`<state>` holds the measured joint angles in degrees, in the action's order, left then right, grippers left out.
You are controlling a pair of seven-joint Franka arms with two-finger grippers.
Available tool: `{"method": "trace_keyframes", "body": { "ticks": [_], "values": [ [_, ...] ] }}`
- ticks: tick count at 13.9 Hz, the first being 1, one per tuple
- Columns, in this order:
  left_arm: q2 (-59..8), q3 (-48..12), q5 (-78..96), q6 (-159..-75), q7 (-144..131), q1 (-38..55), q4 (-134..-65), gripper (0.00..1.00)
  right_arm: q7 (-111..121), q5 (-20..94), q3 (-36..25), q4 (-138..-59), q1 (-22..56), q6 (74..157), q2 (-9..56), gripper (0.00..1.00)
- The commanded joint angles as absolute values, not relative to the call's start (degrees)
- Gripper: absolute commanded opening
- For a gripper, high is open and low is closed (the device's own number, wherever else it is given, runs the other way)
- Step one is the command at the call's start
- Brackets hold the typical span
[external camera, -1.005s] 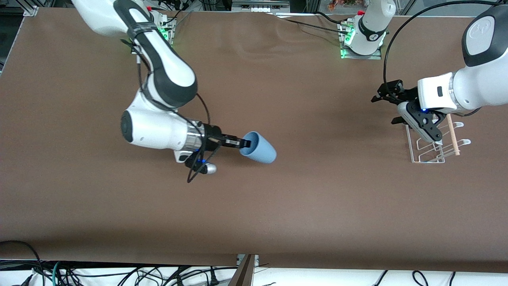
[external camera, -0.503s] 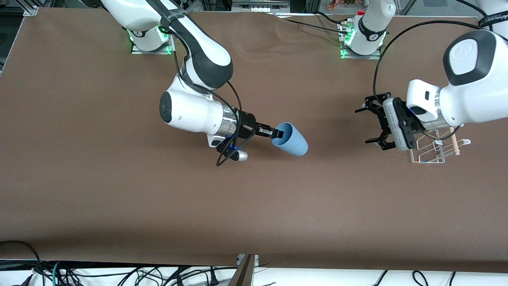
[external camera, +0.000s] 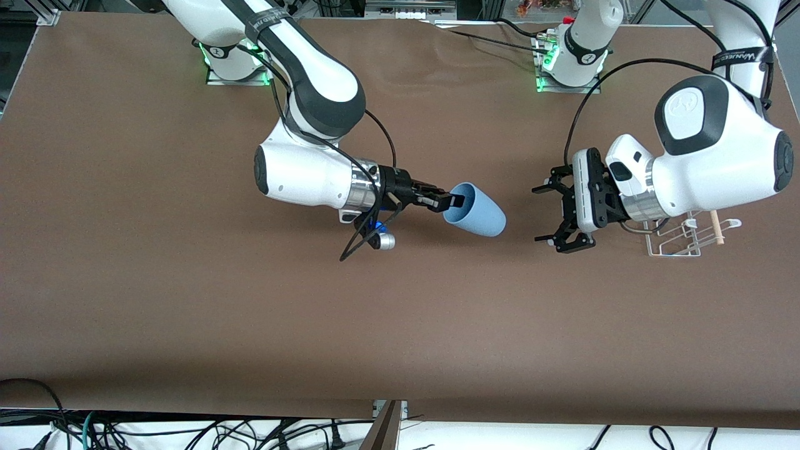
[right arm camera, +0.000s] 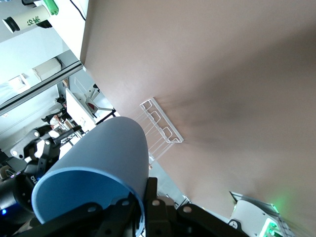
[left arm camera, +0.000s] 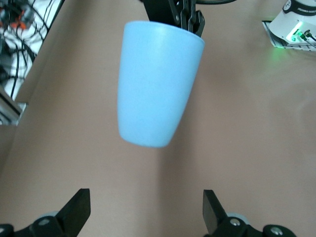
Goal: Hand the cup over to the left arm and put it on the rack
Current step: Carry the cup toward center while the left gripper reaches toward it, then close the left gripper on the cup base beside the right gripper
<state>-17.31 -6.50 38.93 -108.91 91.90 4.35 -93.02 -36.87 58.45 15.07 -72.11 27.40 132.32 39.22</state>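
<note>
My left gripper grabs the cup by its closed end (external camera: 491, 220) next, so that the cup then passes from my right gripper to the rack (external camera: 684, 236).
My right gripper (external camera: 451, 200) is shut on the rim of the light-blue cup (external camera: 478, 216), one finger inside and one outside, holding it on its side above the middle of the table. My left gripper (external camera: 545, 212) is open and empty, its jaws spread wide, facing the cup's closed end with a gap between them. The left wrist view shows the cup (left arm camera: 155, 84) ahead of its open fingertips (left arm camera: 76, 210). The right wrist view shows the cup's (right arm camera: 98, 170) rim clamped. The white wire rack (external camera: 684, 236) with a wooden dowel (external camera: 716, 227) stands at the left arm's end of the table, partly hidden by the left arm.
The brown table (external camera: 250, 312) carries nothing else. Both arm bases (external camera: 572, 56) stand along the table edge farthest from the front camera. Cables hang below the edge nearest the front camera.
My right gripper carried the cup toward the left arm's end of the table. My left gripper swung away from the rack toward the cup and turned to face it, jaws open.
</note>
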Motion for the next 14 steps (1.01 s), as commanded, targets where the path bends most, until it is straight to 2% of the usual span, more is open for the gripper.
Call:
{"method": "trace_keyframes", "body": {
  "ticks": [1,12,13,14],
  "values": [
    [-17.23,-6.42,46.03,-109.51,98.86,4.04,-93.08,1.0,-37.71,61.95,15.56,-69.79,27.69,132.45,40.43,0.0],
    [-15.12,-11.78,51.15,-115.05,99.23,4.92,-100.54,1.0,-38.85,63.11,15.47,-69.61,28.83,132.36,40.34,0.0],
    [-14.94,-11.78,51.07,-115.14,99.23,4.92,-100.63,0.94,-38.93,63.11,15.56,-69.61,28.83,132.36,40.34,0.0],
    [-14.94,-11.78,51.06,-115.14,99.23,4.92,-100.46,0.42,-38.94,63.11,15.56,-69.61,28.83,132.36,40.34,0.0]
  ]
}}
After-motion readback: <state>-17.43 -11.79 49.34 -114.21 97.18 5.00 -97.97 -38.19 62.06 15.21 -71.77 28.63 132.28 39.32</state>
